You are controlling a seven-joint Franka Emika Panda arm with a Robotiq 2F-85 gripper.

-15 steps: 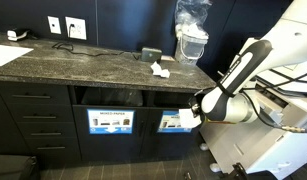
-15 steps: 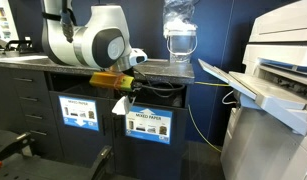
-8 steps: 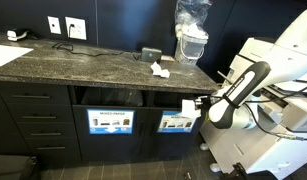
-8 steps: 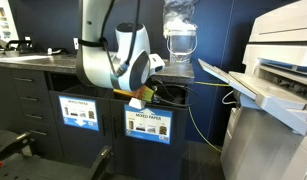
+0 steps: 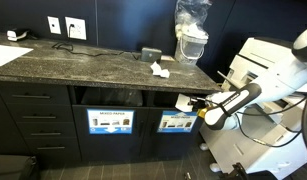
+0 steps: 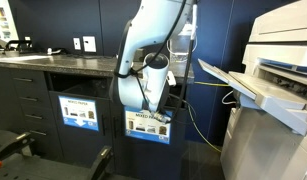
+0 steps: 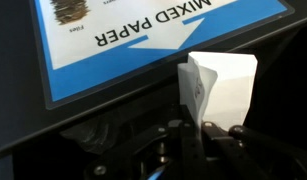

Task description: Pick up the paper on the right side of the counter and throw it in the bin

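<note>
I should keep the paper in my gripper and move it about 8 cm across, away from the sign panel, until it hangs fully over the dark opening, because its far corner overlaps the sign panel's black rim (image 7: 143,81). Only then should I let go.
My gripper (image 5: 191,103) is shut on the white paper (image 5: 183,101) and holds it in front of the cabinet face below the counter (image 5: 93,65). In the wrist view the gripper (image 7: 205,126) clamps the paper (image 7: 223,85) right at a blue-framed "MIXED PAPER" sign (image 7: 143,35). The bin slot (image 5: 108,97) with the item-picture sign (image 6: 78,110) lies left of the gripper. In an exterior view the arm (image 6: 148,80) hides the paper and covers part of the "MIXED PAPER" sign (image 6: 148,126).
A bunched white wad (image 5: 159,70) and a small dark box (image 5: 151,53) sit on the counter's right end. A clear plastic bucket (image 5: 191,30) stands behind them. A large printer (image 6: 278,90) stands to the right. Drawers (image 5: 28,115) fill the left cabinets.
The arm has moved closer to the cabinet front with the paper held, at the "MIXED PAPER" sign. The gripper has stayed shut.
</note>
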